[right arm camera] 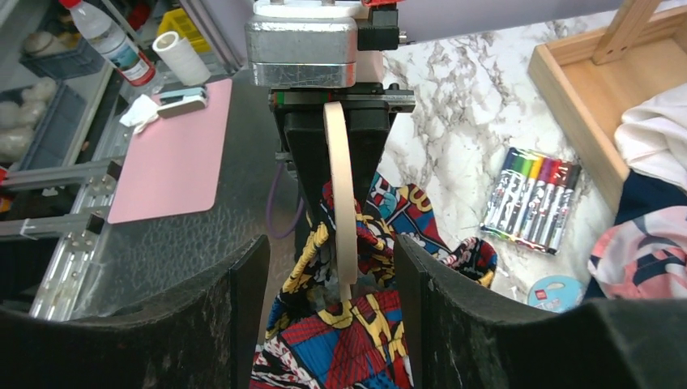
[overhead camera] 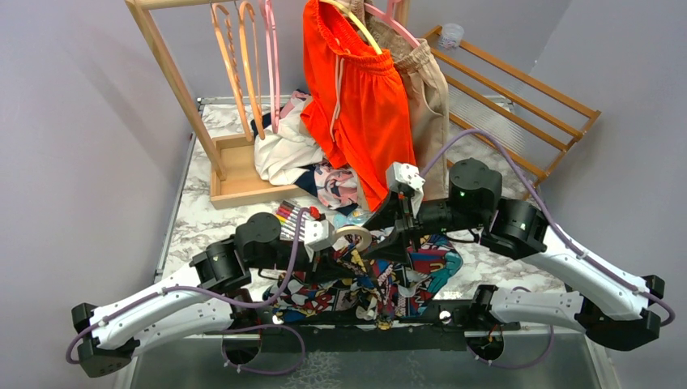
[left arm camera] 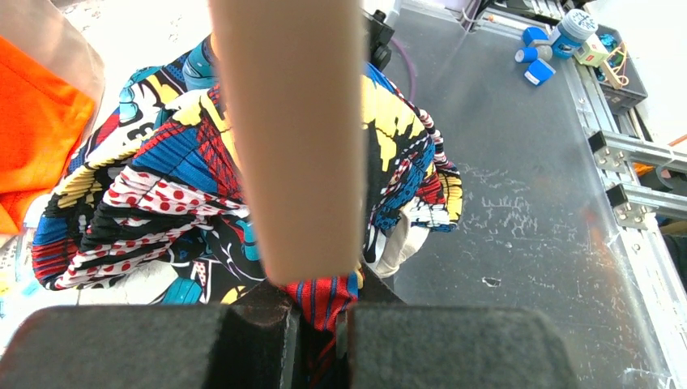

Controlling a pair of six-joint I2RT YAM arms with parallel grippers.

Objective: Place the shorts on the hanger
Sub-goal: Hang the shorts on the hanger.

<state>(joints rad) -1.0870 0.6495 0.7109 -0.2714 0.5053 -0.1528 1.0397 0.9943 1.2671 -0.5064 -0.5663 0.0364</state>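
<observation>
My right gripper grabs the cream hanger at its hook end [overhead camera: 367, 237] [right arm camera: 344, 217] next, to free my left gripper for placing the shorts.
The comic-print shorts [overhead camera: 381, 288] lie bunched at the near middle of the table, between the two arms. My left gripper [overhead camera: 322, 243] is shut on a red striped fold of the shorts [left arm camera: 324, 301]. The cream hanger [left arm camera: 288, 138] rises straight up from those jaws, and the shorts' fabric [left arm camera: 138, 194] drapes round its arm. In the right wrist view the hanger [right arm camera: 339, 186] shows edge-on with the shorts [right arm camera: 364, 340] hanging round it. My right gripper [right arm camera: 328, 255] is open, one finger on each side of the hanger and the fabric, touching neither. In the top view it [overhead camera: 394, 231] sits just right of the hanger [overhead camera: 354, 236].
A wooden rack [overhead camera: 174, 81] at the back holds orange and pink hangers, orange shorts [overhead camera: 356, 97] and beige shorts [overhead camera: 429, 89]. A clothes pile [overhead camera: 292, 150] lies under it. Markers [right arm camera: 531, 198] and a blue disc [right arm camera: 555, 292] lie on the marble top. A wooden slatted rack [overhead camera: 518, 97] stands at the back right.
</observation>
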